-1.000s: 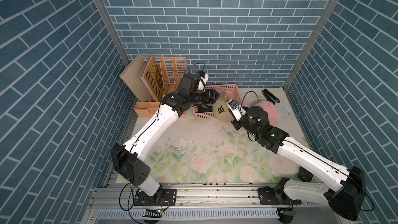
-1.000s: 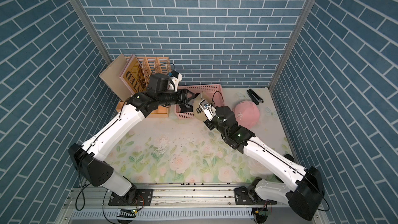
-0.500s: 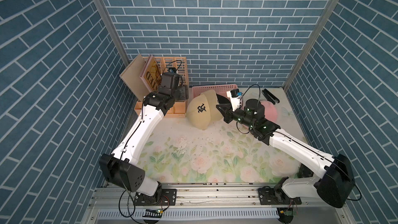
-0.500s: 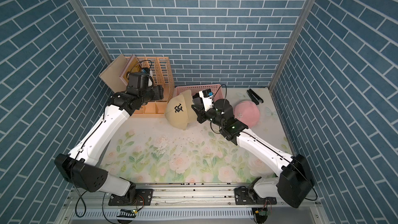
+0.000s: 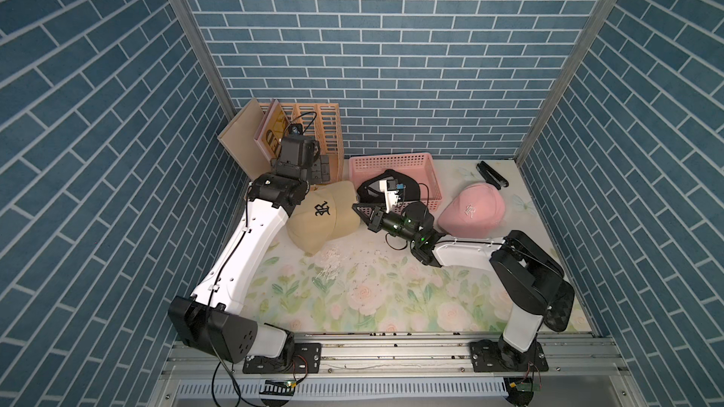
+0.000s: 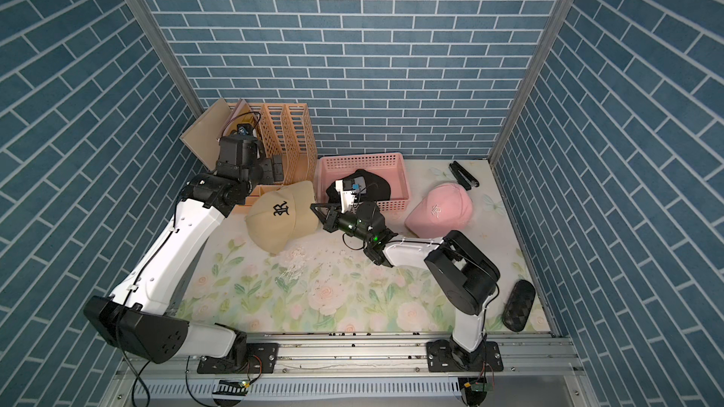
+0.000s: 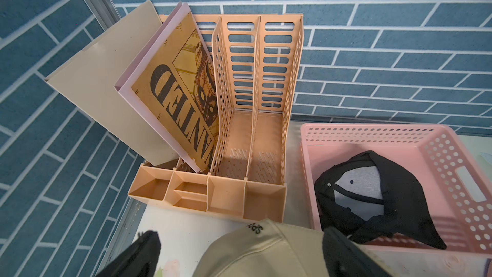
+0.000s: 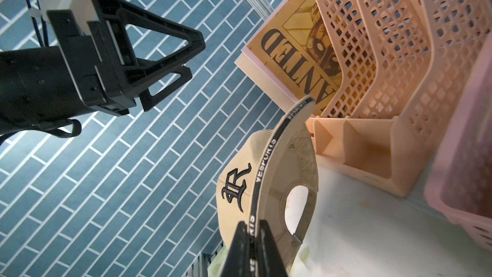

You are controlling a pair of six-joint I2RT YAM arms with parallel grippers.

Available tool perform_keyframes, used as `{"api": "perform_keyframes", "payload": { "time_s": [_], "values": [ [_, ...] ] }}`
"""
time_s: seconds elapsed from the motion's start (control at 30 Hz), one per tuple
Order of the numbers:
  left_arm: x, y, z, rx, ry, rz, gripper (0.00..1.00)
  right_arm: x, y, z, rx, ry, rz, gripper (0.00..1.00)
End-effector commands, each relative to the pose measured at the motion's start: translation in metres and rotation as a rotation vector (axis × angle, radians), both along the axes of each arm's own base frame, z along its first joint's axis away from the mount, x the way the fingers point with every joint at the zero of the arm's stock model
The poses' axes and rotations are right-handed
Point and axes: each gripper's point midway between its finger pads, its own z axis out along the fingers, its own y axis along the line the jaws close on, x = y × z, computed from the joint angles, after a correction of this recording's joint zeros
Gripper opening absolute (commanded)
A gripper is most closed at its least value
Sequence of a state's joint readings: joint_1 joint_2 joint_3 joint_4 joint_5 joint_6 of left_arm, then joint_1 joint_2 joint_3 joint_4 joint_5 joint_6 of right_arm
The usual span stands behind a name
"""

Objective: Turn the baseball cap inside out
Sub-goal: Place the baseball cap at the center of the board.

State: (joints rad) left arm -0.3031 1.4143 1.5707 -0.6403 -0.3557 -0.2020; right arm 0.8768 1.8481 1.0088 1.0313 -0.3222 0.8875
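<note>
The tan cap is tilted up off the floral mat with its open bottom showing, so my right gripper needs to hold it and move about 13 cm down and about 3 cm outward until the cap's rim meets the mat. Only then should it let go.
The tan baseball cap with a black embroidered logo is held tilted above the floral mat, just left of the pink basket. My right gripper is shut on a black lettered band at the cap's right edge, on the rim of the brim. My left gripper hangs open above the cap's far side, in front of the orange organizer. Its two fingers stand wide apart and touch nothing. The cap's top shows below them.
A pink basket holds a black cap. An orange file organizer with books fills the back left corner. A pink cap lies to the right, a black stapler behind it. A black case lies front right.
The left gripper has let go of the cap, opened wide and pulled back toward the organizer. The right gripper has carried the cap from in front of the basket down and left.
</note>
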Motion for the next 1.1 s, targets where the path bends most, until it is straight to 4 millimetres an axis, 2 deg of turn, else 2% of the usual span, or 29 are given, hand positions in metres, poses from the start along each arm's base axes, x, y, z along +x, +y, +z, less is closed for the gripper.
{"api": "perform_keyframes", "payload": {
  "time_s": [0.0, 0.27, 0.5, 0.8, 0.93, 0.97, 1.07],
  "values": [
    [0.001, 0.004, 0.002, 0.020, -0.007, 0.004, 1.00, -0.001, 0.006, 0.055, 0.251, -0.056, 0.014, 0.00],
    [-0.001, 0.004, 0.002, 0.030, -0.014, -0.004, 1.00, 0.009, 0.033, 0.010, 0.231, 0.033, -0.011, 0.00],
    [0.001, -0.001, -0.002, 0.012, -0.015, -0.024, 1.00, -0.002, 0.055, -0.018, 0.185, 0.103, 0.018, 0.00],
    [0.003, -0.007, -0.011, -0.003, -0.001, -0.052, 1.00, -0.004, 0.049, -0.065, 0.181, 0.220, -0.042, 0.00],
    [0.001, -0.006, -0.016, 0.002, 0.010, -0.053, 1.00, -0.002, 0.045, -0.073, 0.179, 0.229, -0.065, 0.00],
    [0.001, -0.006, -0.016, 0.003, 0.009, -0.054, 1.00, -0.001, 0.046, -0.090, 0.154, 0.243, -0.075, 0.00],
    [0.000, -0.008, -0.016, 0.002, 0.008, -0.061, 1.00, 0.002, 0.042, -0.100, 0.145, 0.251, -0.096, 0.00]
  ]
}}
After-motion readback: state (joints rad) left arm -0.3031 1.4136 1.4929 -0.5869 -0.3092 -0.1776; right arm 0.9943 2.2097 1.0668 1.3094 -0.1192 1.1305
